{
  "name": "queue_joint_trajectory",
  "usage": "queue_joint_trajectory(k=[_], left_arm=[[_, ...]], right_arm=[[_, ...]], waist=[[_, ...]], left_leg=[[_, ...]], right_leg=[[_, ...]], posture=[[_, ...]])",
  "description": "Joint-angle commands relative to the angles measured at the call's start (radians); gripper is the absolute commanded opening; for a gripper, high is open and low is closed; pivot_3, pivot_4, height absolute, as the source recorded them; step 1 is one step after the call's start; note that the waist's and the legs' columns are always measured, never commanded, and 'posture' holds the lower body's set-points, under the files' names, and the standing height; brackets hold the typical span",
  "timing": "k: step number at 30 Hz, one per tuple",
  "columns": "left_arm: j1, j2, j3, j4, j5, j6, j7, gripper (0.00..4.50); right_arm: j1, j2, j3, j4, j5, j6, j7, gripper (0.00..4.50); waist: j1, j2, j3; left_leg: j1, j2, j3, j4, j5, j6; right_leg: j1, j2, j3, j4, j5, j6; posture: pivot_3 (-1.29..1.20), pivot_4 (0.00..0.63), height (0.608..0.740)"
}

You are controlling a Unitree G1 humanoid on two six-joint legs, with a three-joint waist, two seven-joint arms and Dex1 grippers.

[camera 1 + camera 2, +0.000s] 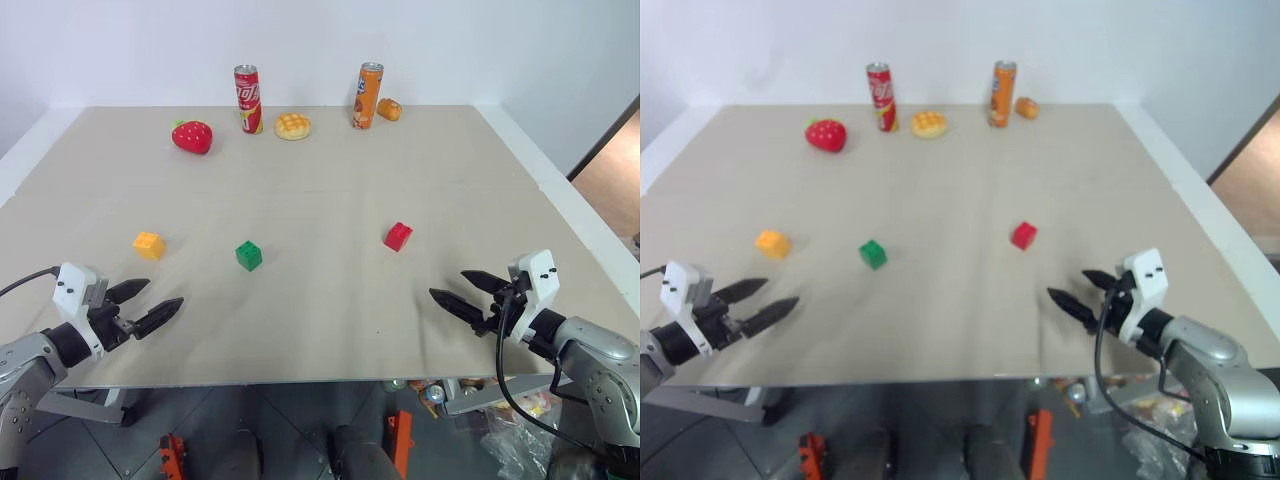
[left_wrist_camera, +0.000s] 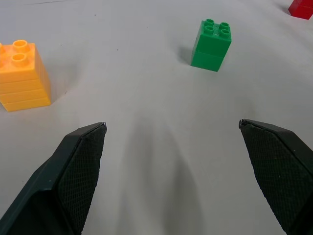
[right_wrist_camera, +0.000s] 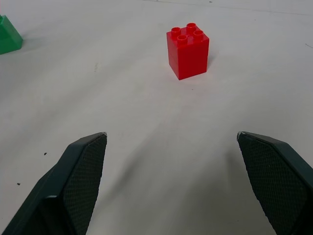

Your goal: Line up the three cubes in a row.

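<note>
The three cubes need to be lined up. My right gripper should grab the red cube [image 1: 397,236] next, by its sides below the studs.
Three small studded cubes lie apart on the tan table [image 1: 320,190]: a yellow-orange cube [image 1: 149,245] at the left, a green cube [image 1: 248,255] near the middle, and a red cube [image 1: 397,236] to the right. My left gripper [image 1: 160,303] hovers open at the table's near left edge, short of the yellow-orange and green cubes. My right gripper [image 1: 452,290] is open at the near right edge, with the red cube [image 3: 188,49] ahead of it. Neither holds anything.
At the back of the table stand a red can [image 1: 248,99] and an orange can [image 1: 367,96]. A toy strawberry [image 1: 192,136], a round tan bun [image 1: 292,126] and a small orange item [image 1: 389,109] lie near them. The table's front edge runs just under both grippers.
</note>
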Motion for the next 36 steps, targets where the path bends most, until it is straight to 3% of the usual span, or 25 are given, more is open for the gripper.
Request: queue_joint_trajectory(k=[1, 13, 22, 36], left_arm=[[-0.036, 0.004, 0.020, 0.001, 0.001, -0.025, 0.012, 4.50], [-0.177, 0.031, -0.096, -0.099, -0.085, 0.006, -0.116, 4.50], [-0.340, 0.014, -0.250, -0.194, -0.169, 0.072, -0.148, 4.50], [-0.359, -0.015, -0.271, -0.198, -0.160, 0.057, -0.110, 4.50]], right_arm=[[-0.024, 0.008, -0.006, -0.003, -0.005, -0.020, -0.008, 4.44], [-0.150, 0.028, 0.108, 0.114, -0.116, -0.099, -0.012, 4.44], [-0.427, 0.082, 0.259, 0.483, -0.236, -0.268, 0.094, 4.44], [-0.733, 0.184, 0.312, 0.935, -0.347, -0.504, 0.184, 4.44]], waist=[[0.000, 0.000, 0.000], [0.001, -0.001, 0.000], [-0.009, 0.000, 0.001], [-0.023, 0.000, 0.001]], left_leg=[[0.000, 0.000, 0.000, 0.000, 0.000, 0.000], [0.000, 0.000, 0.000, 0.000, 0.001, 0.000], [0.000, 0.000, 0.001, 0.001, 0.001, 0.000], [0.000, 0.000, 0.000, 0.000, 0.001, 0.000]], right_leg=[[0.000, 0.000, 0.000, 0.000, 0.000, 0.000], [0.000, 0.000, 0.001, 0.000, 0.001, 0.001], [0.000, 0.001, 0.001, 0.000, 0.002, 0.001], [0.000, 0.001, 0.001, 0.000, 0.006, -0.004]], posture=[[0.00, 0.150, 0.740], [0.00, 0.150, 0.740], [0.00, 0.150, 0.740], [0.00, 0.150, 0.740]])
